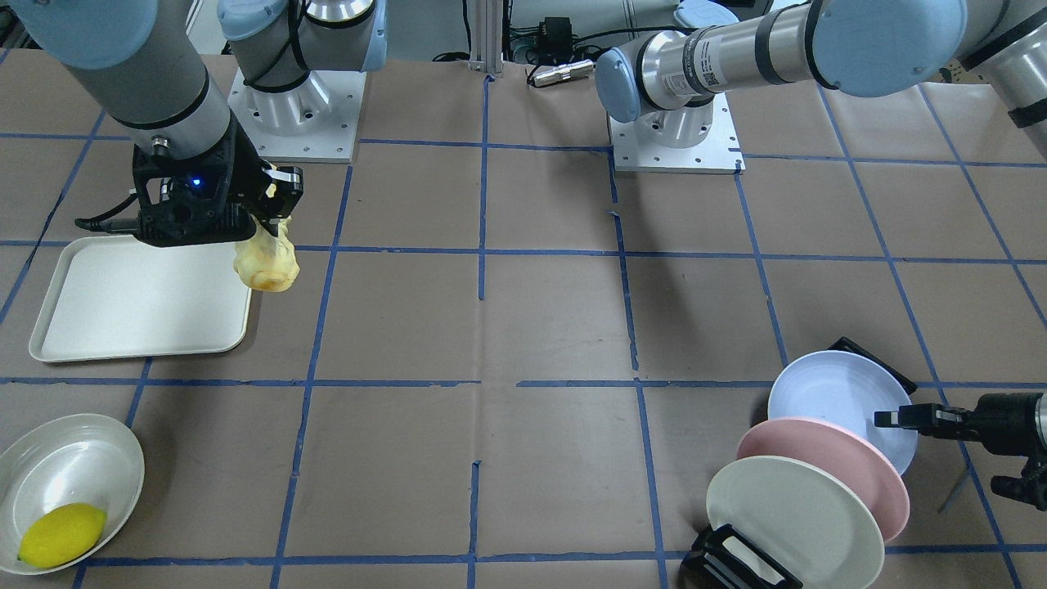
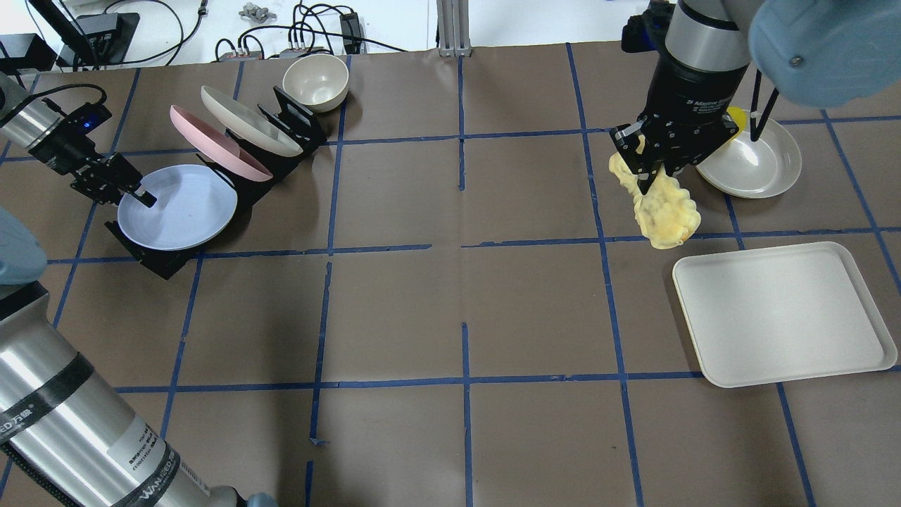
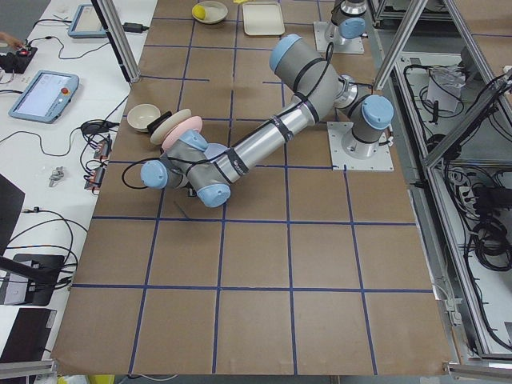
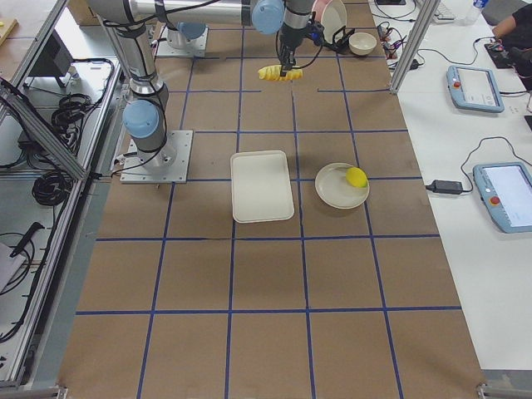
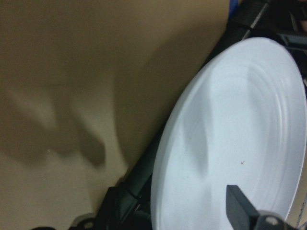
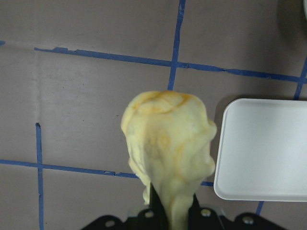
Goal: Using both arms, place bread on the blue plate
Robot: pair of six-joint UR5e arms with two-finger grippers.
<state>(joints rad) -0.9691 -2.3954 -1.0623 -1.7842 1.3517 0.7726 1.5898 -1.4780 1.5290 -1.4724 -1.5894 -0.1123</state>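
Note:
The blue plate is far too wide across its flat side (image 1: 834,397), so my left gripper should grab it by its thin rim (image 1: 910,422) next.
The bread (image 1: 266,262) is a pale-yellow bumpy loaf. It hangs by one end from my right gripper (image 1: 274,209), which is shut on it above the table; it also shows in the overhead view (image 2: 665,208) and the right wrist view (image 6: 168,143). The blue plate (image 2: 179,211) leans in a black rack (image 2: 162,257) at the other side. My left gripper (image 2: 134,198) is open astride the plate's rim. One finger (image 5: 240,208) lies over the plate's face (image 5: 240,120); the other finger is hidden.
A pink plate (image 2: 211,144) and a cream plate (image 2: 246,123) lean in the same rack behind the blue one. A cream tray (image 2: 781,313) lies close beside the hanging bread. A bowl (image 2: 753,165) holds a lemon (image 1: 61,533). A small bowl (image 2: 315,81) stands past the rack.

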